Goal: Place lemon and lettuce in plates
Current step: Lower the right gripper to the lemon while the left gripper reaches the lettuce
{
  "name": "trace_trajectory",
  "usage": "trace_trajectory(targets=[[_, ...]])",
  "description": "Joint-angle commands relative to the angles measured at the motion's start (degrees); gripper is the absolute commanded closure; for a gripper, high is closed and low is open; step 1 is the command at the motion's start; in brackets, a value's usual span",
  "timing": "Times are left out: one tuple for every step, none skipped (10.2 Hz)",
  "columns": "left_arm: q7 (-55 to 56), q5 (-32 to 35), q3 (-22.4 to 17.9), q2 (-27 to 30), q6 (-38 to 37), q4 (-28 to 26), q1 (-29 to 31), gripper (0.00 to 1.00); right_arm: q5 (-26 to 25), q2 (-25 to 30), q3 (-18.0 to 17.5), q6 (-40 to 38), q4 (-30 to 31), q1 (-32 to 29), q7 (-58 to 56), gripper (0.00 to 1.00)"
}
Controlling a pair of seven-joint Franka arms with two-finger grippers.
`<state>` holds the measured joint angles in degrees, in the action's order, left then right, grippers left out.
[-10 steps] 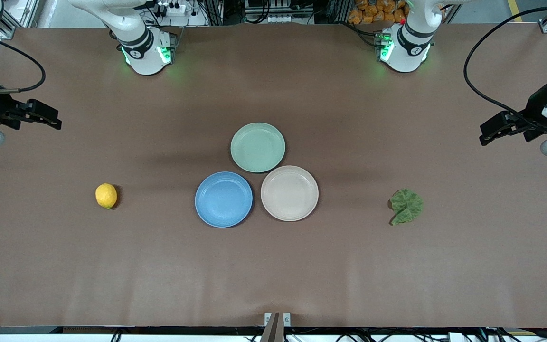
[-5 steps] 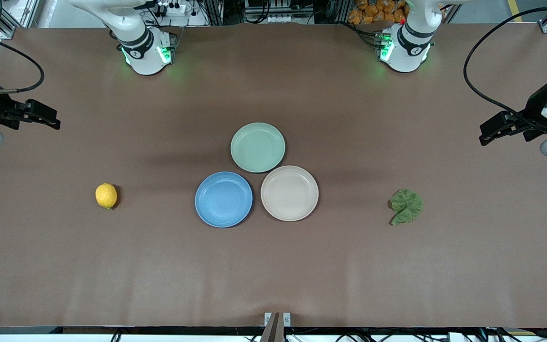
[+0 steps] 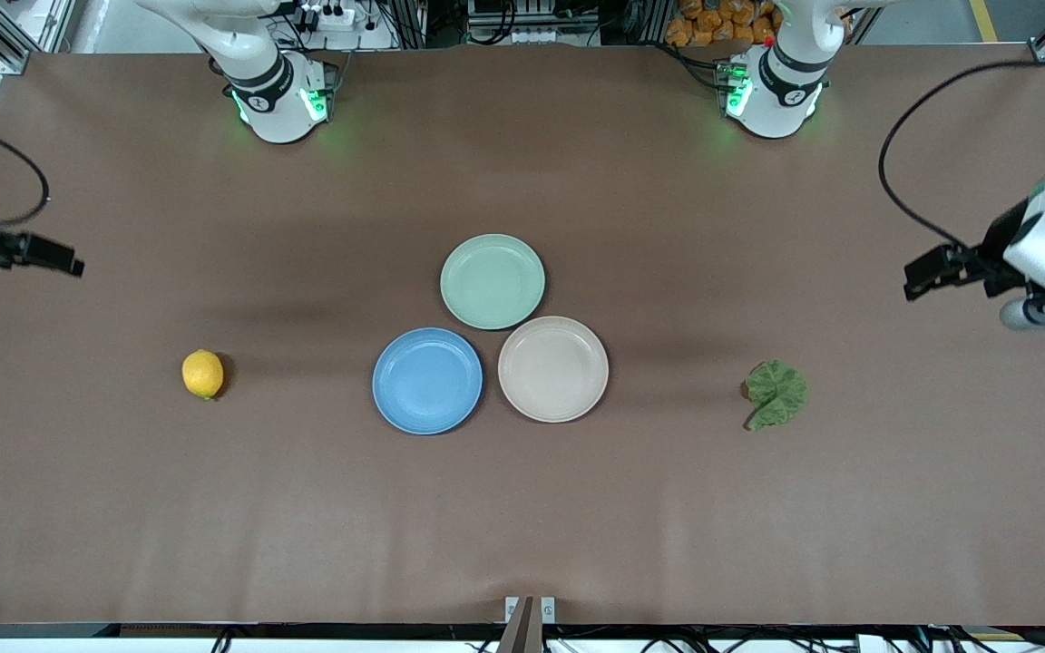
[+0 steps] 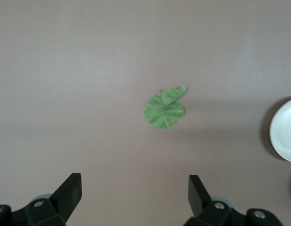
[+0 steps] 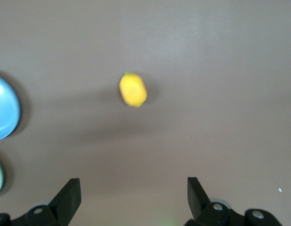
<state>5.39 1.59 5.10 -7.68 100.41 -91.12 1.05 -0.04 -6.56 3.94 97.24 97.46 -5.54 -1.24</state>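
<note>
My right gripper should next pick up the lemon by its plump middle [image 3: 202, 374] to set it in a plate [image 3: 427, 381].
The yellow lemon [image 3: 202, 374] lies on the brown table toward the right arm's end; it also shows in the right wrist view [image 5: 132, 89]. The green lettuce [image 3: 776, 394] lies toward the left arm's end and shows in the left wrist view [image 4: 165, 108]. The blue plate [image 3: 427, 380] and the beige-pink plate [image 3: 553, 369] sit side by side, both empty. My right gripper [image 3: 67, 267] is open and empty, up over the table's end, apart from the lemon. My left gripper [image 3: 920, 280] is open and empty, up over the table near the lettuce.
A pale green plate [image 3: 493, 281] sits close to both plates, farther from the front camera. The blue plate's edge [image 5: 4, 113] shows in the right wrist view, the beige-pink plate's edge [image 4: 284, 129] in the left wrist view. The arms' bases [image 3: 278, 100] stand at the table's back edge.
Both grippers have moved down the front view, toward the lemon and the lettuce. The right one also shifted slightly outward. The lemon, lettuce and plates have not moved.
</note>
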Motion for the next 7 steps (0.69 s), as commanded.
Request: trace_trajectory(targets=[[-1.53,-1.50,0.61,0.83,15.88,-13.41,0.27,0.00,-0.57,-7.29,-0.60,10.03,1.33,0.09,-0.33,0.00],[-0.83,-1.15,0.61,-1.52,21.79,-16.17,-0.17,0.00,-0.66,-10.55,-0.78,13.56,1.59,0.27,-4.08,0.00],[0.05,-0.72,0.44,-5.72,22.89,-15.41,-1.82,0.00,-0.66,-12.06,-0.87,17.59,3.08,2.18,-5.51,0.00],[0.75,-0.45,0.44,-9.42,24.82,-15.14,-2.19,0.00,-0.75,-13.90,-0.87,21.11,4.13,2.55,-5.70,0.00],[1.45,0.60,0.44,-13.02,27.97,-15.05,-2.45,0.00,-0.75,-15.31,-0.87,24.28,5.45,2.73,-6.05,0.00],[2.25,2.00,0.44,-16.62,31.31,-14.88,-3.07,0.00,-0.75,-16.72,-0.87,28.40,7.73,3.51,-6.14,0.00],[3.21,3.23,0.44,-20.75,32.73,-12.96,-3.42,0.00,-0.83,-18.21,-0.87,34.19,10.79,3.78,-6.14,0.00]])
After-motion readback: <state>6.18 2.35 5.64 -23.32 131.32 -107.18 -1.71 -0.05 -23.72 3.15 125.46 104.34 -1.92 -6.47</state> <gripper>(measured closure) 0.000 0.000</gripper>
